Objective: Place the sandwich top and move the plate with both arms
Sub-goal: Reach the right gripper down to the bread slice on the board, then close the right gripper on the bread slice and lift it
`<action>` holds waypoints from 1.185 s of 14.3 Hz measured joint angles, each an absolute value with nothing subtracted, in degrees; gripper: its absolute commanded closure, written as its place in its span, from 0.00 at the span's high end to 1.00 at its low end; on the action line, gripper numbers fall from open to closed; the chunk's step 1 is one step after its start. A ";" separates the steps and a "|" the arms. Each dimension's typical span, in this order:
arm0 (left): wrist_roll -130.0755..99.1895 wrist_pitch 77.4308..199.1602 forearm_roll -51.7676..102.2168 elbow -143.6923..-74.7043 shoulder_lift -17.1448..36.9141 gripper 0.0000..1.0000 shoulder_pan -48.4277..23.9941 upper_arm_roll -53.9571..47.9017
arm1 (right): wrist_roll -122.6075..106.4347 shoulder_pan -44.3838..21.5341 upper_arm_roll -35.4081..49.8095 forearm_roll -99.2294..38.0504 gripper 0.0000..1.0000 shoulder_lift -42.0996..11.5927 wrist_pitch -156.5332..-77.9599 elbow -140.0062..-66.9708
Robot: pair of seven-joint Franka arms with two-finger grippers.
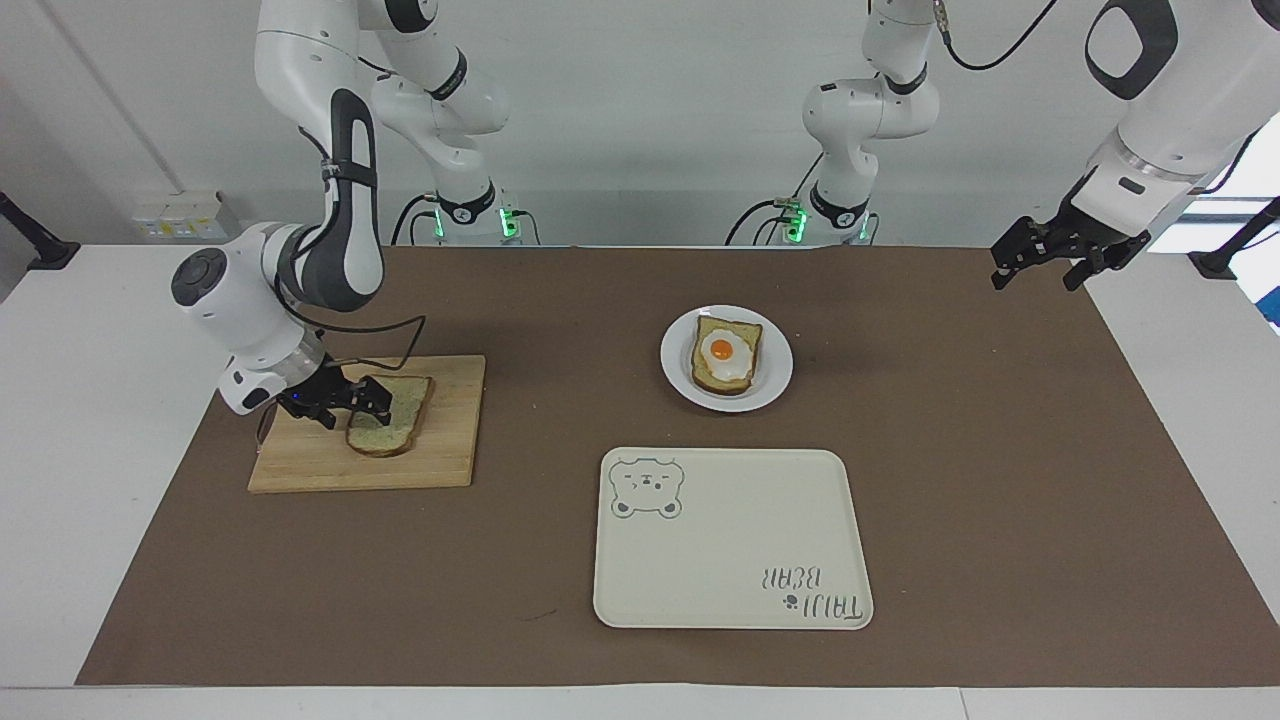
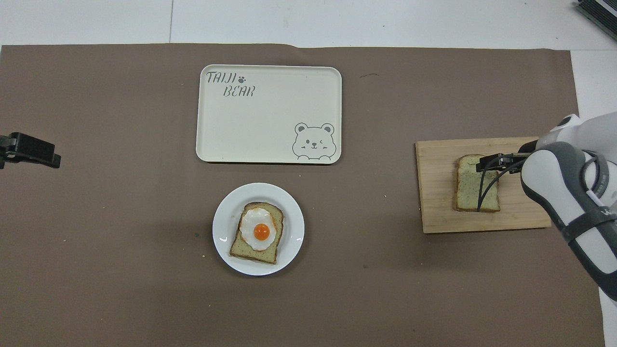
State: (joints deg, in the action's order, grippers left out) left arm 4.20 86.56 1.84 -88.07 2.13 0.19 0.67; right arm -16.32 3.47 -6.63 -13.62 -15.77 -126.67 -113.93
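Observation:
The sandwich top lies with its broad side [image 2: 467,186] up and is too wide to span. My right gripper will grab the sandwich top by its thin crust edge next.
The sandwich top [image 1: 398,420], a plain speckled slice, lies flat on a wooden cutting board [image 1: 440,455] toward the right arm's end of the table; it also shows in the overhead view [image 2: 467,193]. My right gripper [image 1: 350,405] is down at the board, open, its fingers at the slice's edge; in the overhead view the right gripper [image 2: 484,166] covers that edge. The white plate [image 1: 777,368] sits mid-table with a bread slice bearing a fried egg [image 1: 724,355]. My left gripper [image 1: 1040,270] waits open and empty in the air over the left arm's end of the table.
A cream bear-printed tray [image 1: 730,545] lies farther from the robots than the plate, also seen from overhead [image 2: 265,115]. The plate [image 2: 295,226] and the board [image 2: 436,212] rest on a brown mat. A cable hangs from the right wrist over the board.

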 measured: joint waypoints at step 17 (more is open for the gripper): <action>4.19 86.56 1.84 -88.07 2.13 1.00 0.19 0.67 | -17.93 3.67 -6.75 -13.68 0.00 -16.54 -127.16 -114.71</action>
